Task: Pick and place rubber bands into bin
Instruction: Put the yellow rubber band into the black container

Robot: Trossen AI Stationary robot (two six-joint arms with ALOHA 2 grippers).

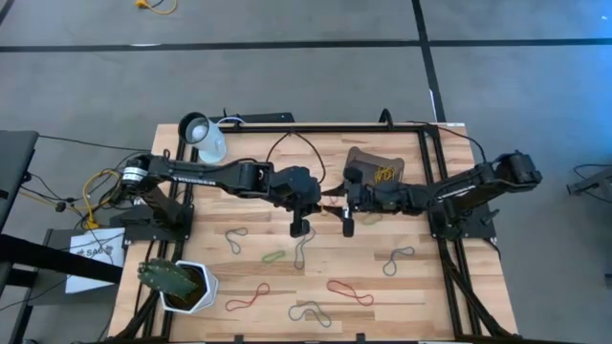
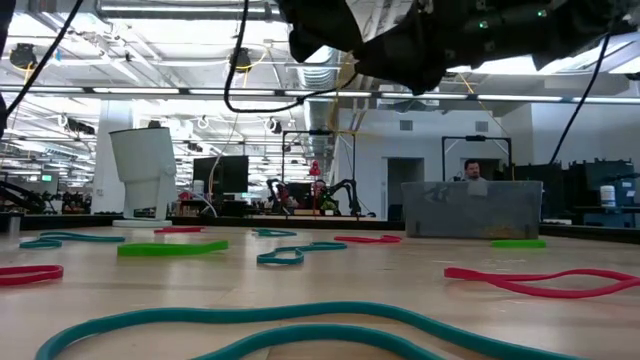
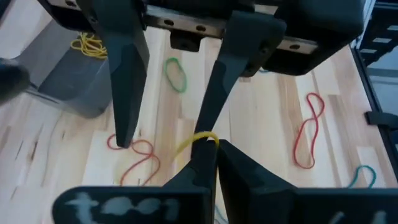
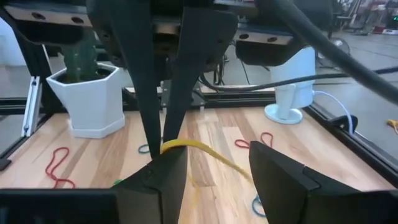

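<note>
I need to close my right gripper on the yellow rubber band [image 4: 205, 152] now, because it stretches between both fingers in the right wrist view.
My left gripper [image 1: 300, 227] [image 3: 208, 149] is shut on a yellow rubber band [image 3: 198, 138] above the table's middle. Facing it, my right gripper [image 1: 348, 227] [image 4: 217, 152] is open, one finger close beside the left fingertips; the band [image 4: 205, 152] trails across its gap. The bin [image 1: 373, 170], a dark tray holding yellow bands [image 3: 90, 45], stands on the table just beyond both grippers. Other rubber bands lie flat on the wood: red [image 1: 349, 291], green [image 1: 273, 256], teal [image 1: 306, 311]. My left gripper pinches the yellow band's end [image 3: 200, 139] between its two fingers. The fingers slant down from the table's left. The rest of the band [image 4: 230, 165] reaches out slack, clear of the wood. My right gripper's finger [image 3: 214, 106] stands against that spot; I cannot tell whether it touches the band.
A white lamp [image 1: 204, 137] stands at the far left corner and a white pot with a green plant [image 1: 182, 285] at the near left. Black frame rails [image 1: 435, 191] run round the table. A person [image 2: 474, 170] shows in the room beyond.
</note>
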